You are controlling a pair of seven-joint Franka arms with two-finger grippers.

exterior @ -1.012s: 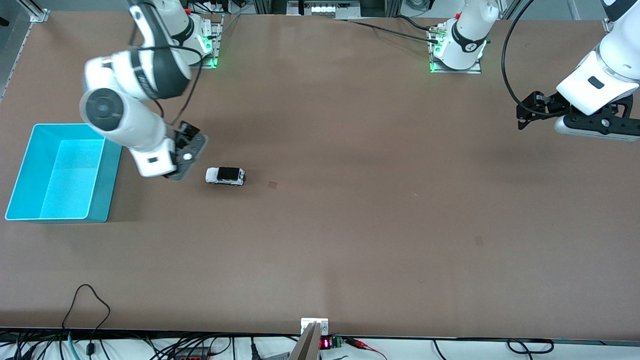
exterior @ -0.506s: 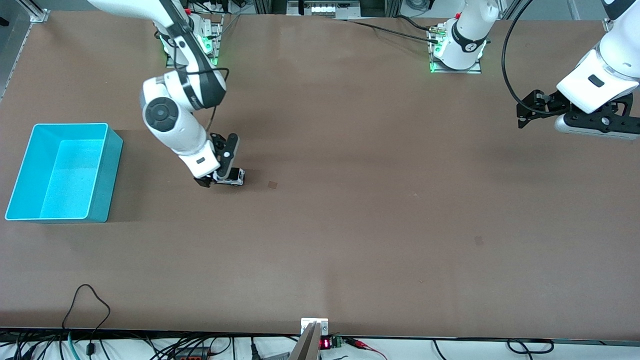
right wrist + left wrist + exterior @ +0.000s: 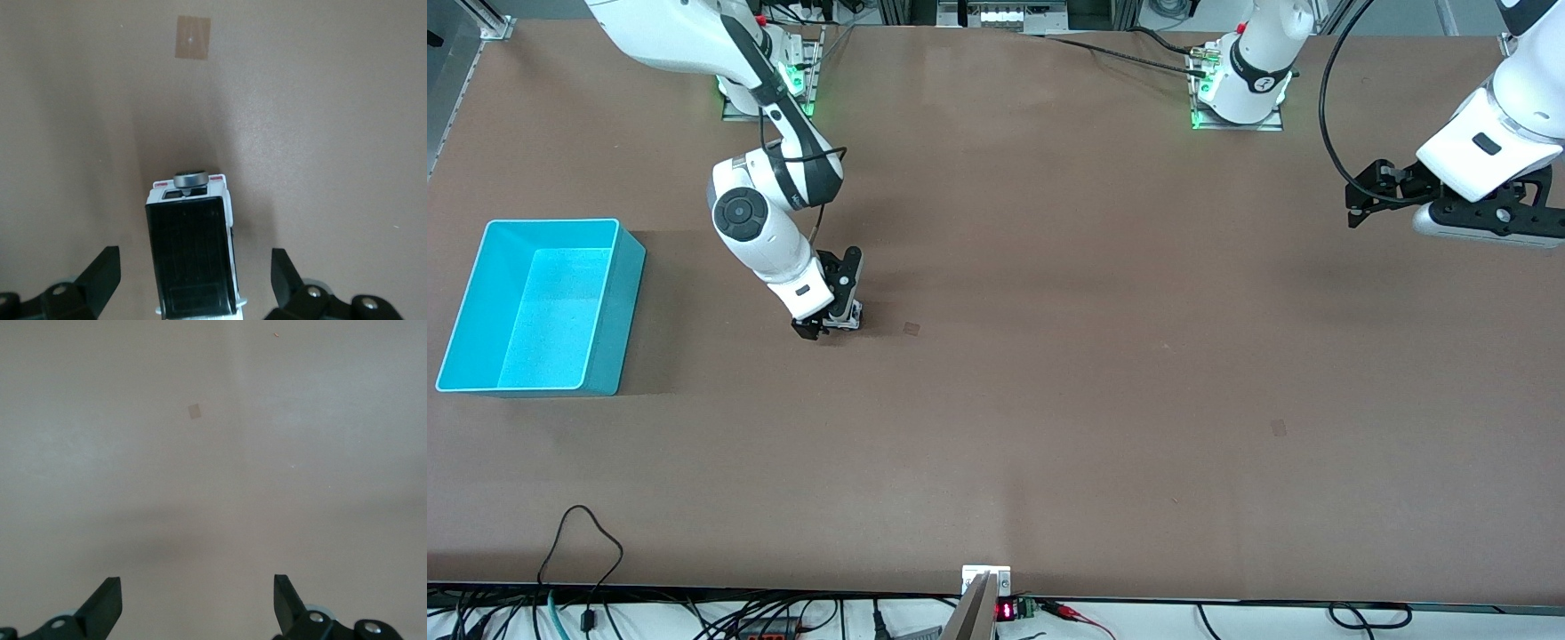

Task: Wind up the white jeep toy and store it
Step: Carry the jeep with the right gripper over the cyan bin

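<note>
The jeep toy's black roof [image 3: 191, 257] is between my right gripper's fingers, which are on either side of it below the grey knob [image 3: 191, 179] in the right wrist view, so my right gripper should close on it.
The white jeep toy [image 3: 853, 316] stands on the brown table toward the right arm's end, mostly covered by the right arm's hand in the front view. In the right wrist view its black ribbed roof [image 3: 191, 257] and a grey round knob [image 3: 191, 179] at its end show. My right gripper [image 3: 832, 313] [image 3: 193, 261] is open, low over the toy, one finger on each side of its body with a gap to each. My left gripper [image 3: 1354, 204] [image 3: 197, 588] waits open and empty above bare table at the left arm's end.
A cyan bin [image 3: 624, 293] with nothing in it sits at the right arm's end of the table, beside the toy. A small tape patch [image 3: 911, 329] [image 3: 193, 37] lies on the table close to the toy. Cables hang along the table's near edge.
The right arm has swung from next to the bin over to the jeep and come down, so its open fingers now straddle the toy. The jeep and the left arm have not moved.
</note>
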